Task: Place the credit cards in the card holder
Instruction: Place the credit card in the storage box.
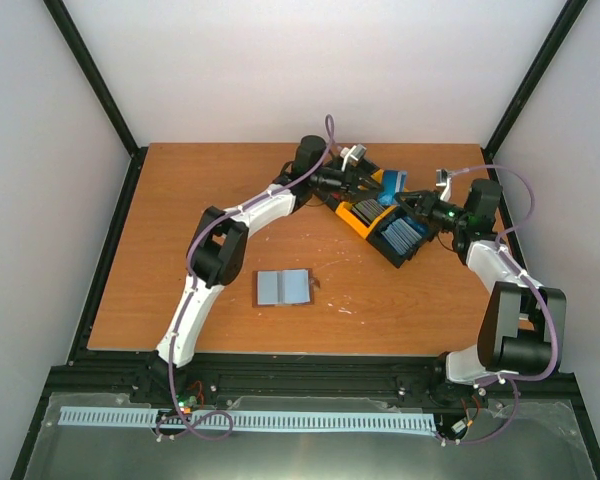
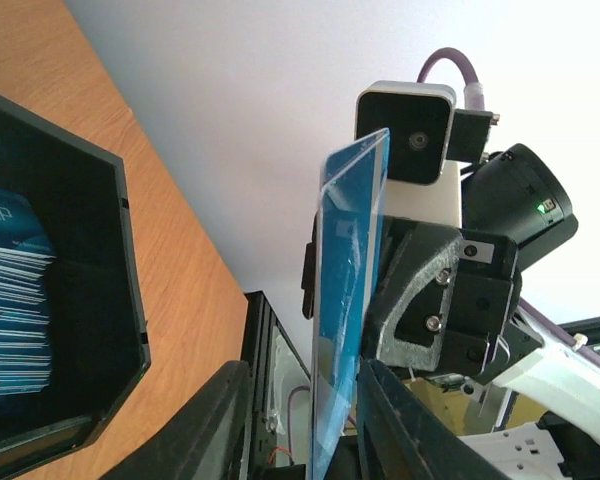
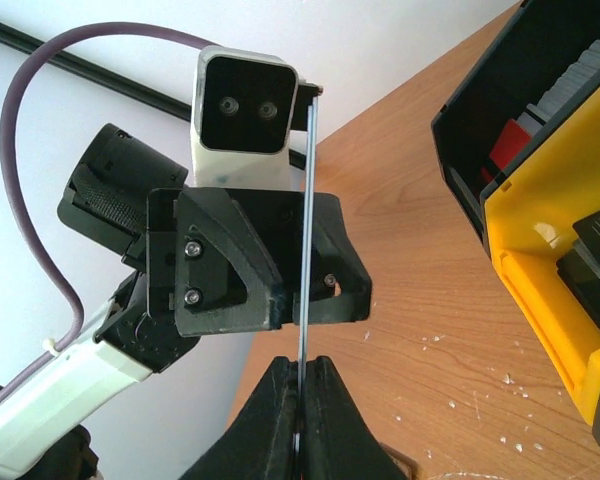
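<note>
The left gripper grabs the blue credit card (image 2: 345, 280) by its open end (image 2: 329, 425) next. That leaves the opposite end for my right gripper to release.
A blue credit card (image 2: 345, 280) stands on edge between both grippers, above the tray. My right gripper (image 3: 302, 368) is shut on one end of it; the card shows there as a thin line (image 3: 305, 200). My left gripper (image 2: 302, 400) is around the other end with its jaws apart: the card lies against one finger (image 2: 390, 420) with a gap to the other. In the top view the two grippers, left (image 1: 368, 182) and right (image 1: 420, 208), meet over the tray. The card holder (image 1: 282, 287) lies open on the table, pale blue-grey inside up, in front of the arms.
The black-and-yellow tray (image 1: 365, 222) sits at the back right. It holds blue cards (image 2: 10, 300), red cards (image 3: 510, 150) and grey cards (image 3: 580, 80). Black frame posts and white walls surround the table.
</note>
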Tool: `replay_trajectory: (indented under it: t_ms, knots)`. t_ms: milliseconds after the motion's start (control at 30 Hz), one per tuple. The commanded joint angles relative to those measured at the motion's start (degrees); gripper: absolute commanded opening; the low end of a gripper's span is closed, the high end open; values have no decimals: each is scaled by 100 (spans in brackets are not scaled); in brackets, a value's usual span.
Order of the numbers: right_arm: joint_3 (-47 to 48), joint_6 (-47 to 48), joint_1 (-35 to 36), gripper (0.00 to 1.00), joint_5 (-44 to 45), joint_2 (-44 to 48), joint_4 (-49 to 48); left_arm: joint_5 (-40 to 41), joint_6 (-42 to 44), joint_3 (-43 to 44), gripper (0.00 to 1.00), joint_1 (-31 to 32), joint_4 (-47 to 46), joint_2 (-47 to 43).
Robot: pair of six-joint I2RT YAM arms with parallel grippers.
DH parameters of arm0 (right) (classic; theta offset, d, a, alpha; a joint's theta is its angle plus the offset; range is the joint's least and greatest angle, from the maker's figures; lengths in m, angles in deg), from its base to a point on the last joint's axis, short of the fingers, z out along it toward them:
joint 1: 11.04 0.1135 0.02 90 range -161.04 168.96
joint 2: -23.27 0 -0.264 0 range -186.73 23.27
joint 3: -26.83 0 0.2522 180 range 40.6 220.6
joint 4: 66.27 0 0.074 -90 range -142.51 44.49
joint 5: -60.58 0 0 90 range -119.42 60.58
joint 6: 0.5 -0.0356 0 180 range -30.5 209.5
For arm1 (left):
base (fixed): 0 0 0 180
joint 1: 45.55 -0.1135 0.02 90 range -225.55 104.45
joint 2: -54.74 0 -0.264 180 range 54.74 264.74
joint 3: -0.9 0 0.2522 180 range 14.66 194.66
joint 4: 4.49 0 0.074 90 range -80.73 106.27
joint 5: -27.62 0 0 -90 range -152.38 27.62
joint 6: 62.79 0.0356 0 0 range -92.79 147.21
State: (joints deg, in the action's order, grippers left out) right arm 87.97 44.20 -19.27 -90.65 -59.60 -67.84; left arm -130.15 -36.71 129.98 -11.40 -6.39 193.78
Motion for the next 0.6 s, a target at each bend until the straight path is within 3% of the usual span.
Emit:
replay_trajectory:
  t_ms: [0, 267, 433, 567]
  knots:
    - [-53, 69, -32, 3, -107, 149, -74, 125, 326, 429, 31, 115, 564, 145]
    - [-3, 292, -31, 3, -136, 146, 187, -65, 330, 432, 4, 241, 370, 128]
    - [182, -21, -110, 31, -129, 199, -46, -199, 556, 340, 1, 241, 266, -44]
    - [246, -740, -327, 38, -221, 214, -854, -314, 573, 45, 1, 240, -165, -302]
